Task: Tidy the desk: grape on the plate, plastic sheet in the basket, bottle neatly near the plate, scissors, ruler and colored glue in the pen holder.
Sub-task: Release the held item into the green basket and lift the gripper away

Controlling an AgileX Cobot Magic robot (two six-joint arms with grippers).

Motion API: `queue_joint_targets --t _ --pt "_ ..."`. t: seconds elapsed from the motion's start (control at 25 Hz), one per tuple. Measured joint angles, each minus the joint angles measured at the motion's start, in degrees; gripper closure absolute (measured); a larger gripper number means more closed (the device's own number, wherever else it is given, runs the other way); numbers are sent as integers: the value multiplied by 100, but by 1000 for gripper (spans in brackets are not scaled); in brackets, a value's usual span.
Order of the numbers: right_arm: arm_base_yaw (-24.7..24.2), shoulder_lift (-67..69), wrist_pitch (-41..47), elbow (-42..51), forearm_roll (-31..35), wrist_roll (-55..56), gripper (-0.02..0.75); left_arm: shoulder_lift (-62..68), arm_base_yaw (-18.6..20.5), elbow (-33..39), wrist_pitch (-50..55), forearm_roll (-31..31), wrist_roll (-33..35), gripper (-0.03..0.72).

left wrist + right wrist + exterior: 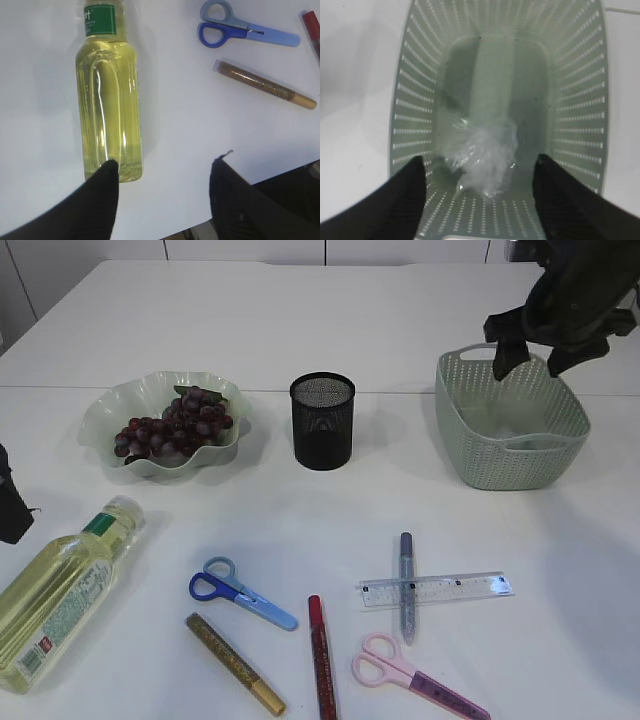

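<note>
My left gripper grabs the bottle around its lower body [47,612] next. Yellow liquid [62,562] fills the bottle's wide body, while its neck is slim.
My right gripper [528,362] [480,159] hangs open above the green basket [510,455] [415,100]. Below its jaws, a crumpled clear plastic sheet [482,147] shows blurred inside the basket. My left gripper [166,161] [10,505] is open at the table's left edge, just behind the base of the yellow bottle [107,100] [60,595], which lies on its side. The grape [175,425] sits on the wavy green plate [105,410]. Blue scissors [240,592] [240,31], pink scissors [415,675], a clear ruler [440,589] and gold [235,664] [265,85], red [322,655] and purple [406,585] glue pens lie at the front.
The black mesh pen holder [322,420] stands upright between plate and basket. The purple glue pen lies across the ruler. The table's near edge shows under the left gripper in the left wrist view.
</note>
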Motion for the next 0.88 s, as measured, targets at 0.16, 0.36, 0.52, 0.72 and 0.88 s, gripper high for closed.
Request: queue_joint_targets --t 0.16,0.36,0.52,0.72,0.88 --pt "0 0 80 0 0 80 117 0 0 0 0 0 0 265" --pt "0 -12 699 0 0 80 141 0 0 0 0 -24 0 265" --pt "0 -223 1203 0 0 80 197 0 0 0 0 -24 0 265" --pt "0 -729 1535 150 150 80 211 0 0 0 100 76 0 265" --pt "0 -1392 1636 735 186 80 216 0 0 0 152 529 0 265"
